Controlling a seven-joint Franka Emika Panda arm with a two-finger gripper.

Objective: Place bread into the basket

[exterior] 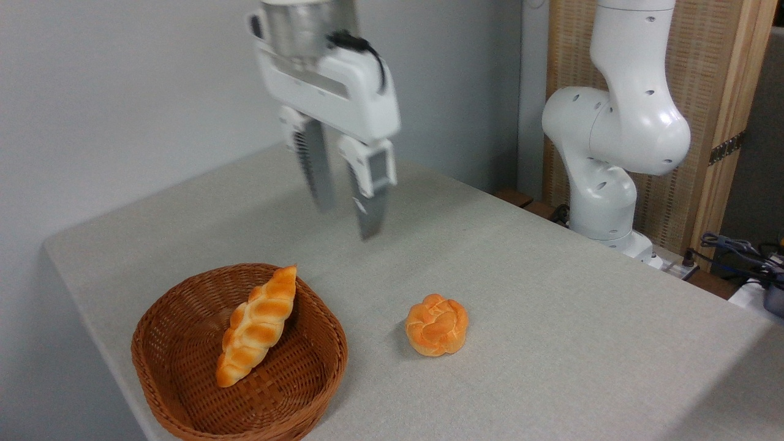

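Note:
I need to grab the bun by its knotted middle [437, 322] with my gripper next, to put it into the wicker basket.
The bread [437, 324], a small round knotted bun, lies on the grey table to the right of the basket. The round wicker basket [177, 392] stands at the front left and holds a long braided loaf [257, 324]. My gripper [347, 220] hangs in the air above the table, behind and to the left of the bun and well above it. Its two fingers are apart with nothing between them, and it looks a little blurred.
The arm's white base and lower links [612, 141] stand at the table's back right. Cables and a dark device [747, 263] lie beyond the right edge. The table's left edge runs close to the basket.

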